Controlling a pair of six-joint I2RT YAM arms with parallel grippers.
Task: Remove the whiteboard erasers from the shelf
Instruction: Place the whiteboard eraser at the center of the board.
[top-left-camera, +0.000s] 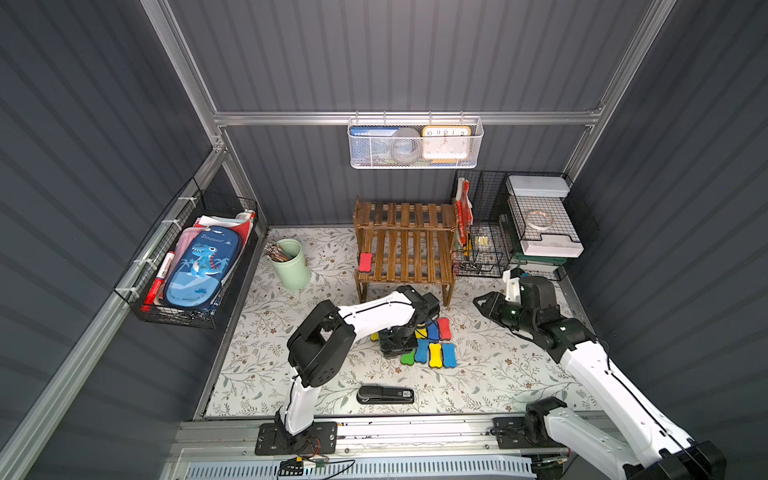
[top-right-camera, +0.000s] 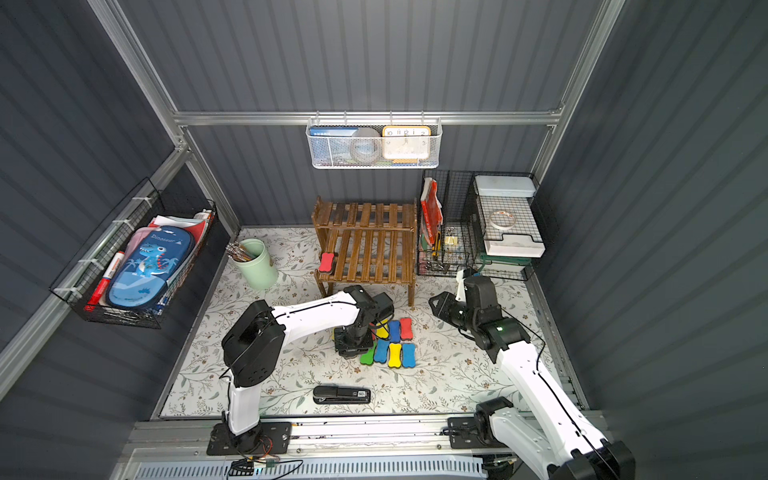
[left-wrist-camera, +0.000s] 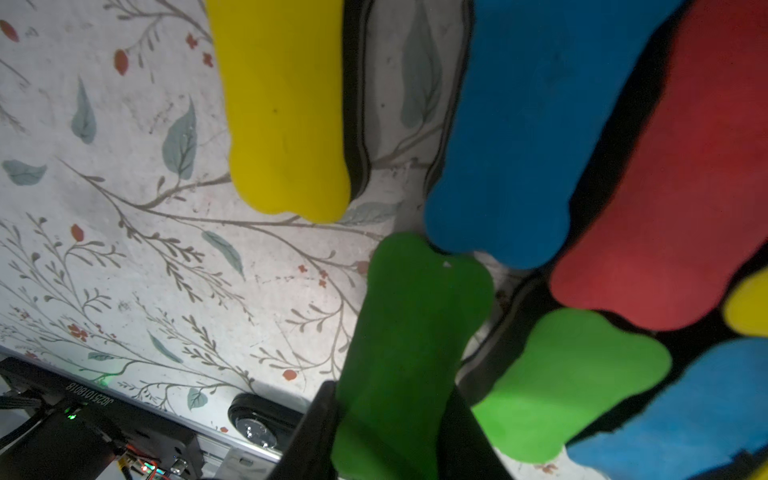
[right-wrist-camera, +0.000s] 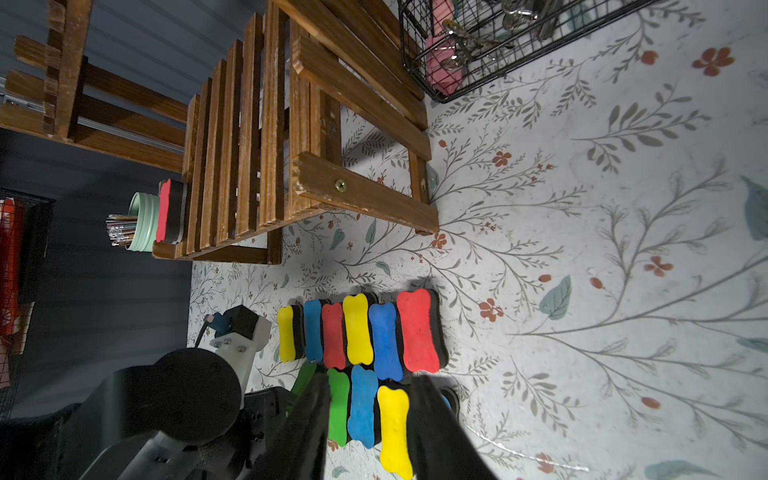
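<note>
My left fingertips are holding the green eraser (left-wrist-camera: 407, 324) tilted, just over its spot on the tabletop beside the others. My left gripper will open now, as the eraser would settle flat there if I let go.
One red whiteboard eraser (top-left-camera: 365, 262) (top-right-camera: 326, 262) (right-wrist-camera: 164, 216) lies on the left end of the brown slatted shelf's (top-left-camera: 405, 232) (top-right-camera: 365, 232) (right-wrist-camera: 249, 145) lower tier. Several erasers in red, yellow, blue and green (top-left-camera: 434, 347) (top-right-camera: 395, 345) (right-wrist-camera: 361, 332) lie in rows on the table in front of the shelf. My left gripper (left-wrist-camera: 392, 399) (top-left-camera: 392, 345) points down at the left edge of that group, shut on a green eraser (left-wrist-camera: 407, 324) (right-wrist-camera: 305, 376). My right gripper (right-wrist-camera: 372, 386) (top-left-camera: 484, 303) hovers to the right of the shelf, open and holding nothing.
A black stapler (top-left-camera: 385, 395) lies near the table's front edge. A green cup of pencils (top-left-camera: 291, 264) stands left of the shelf, and a black wire-grid organizer (top-left-camera: 490, 232) touches its right side. A white mesh basket (top-left-camera: 415, 143) hangs on the back wall.
</note>
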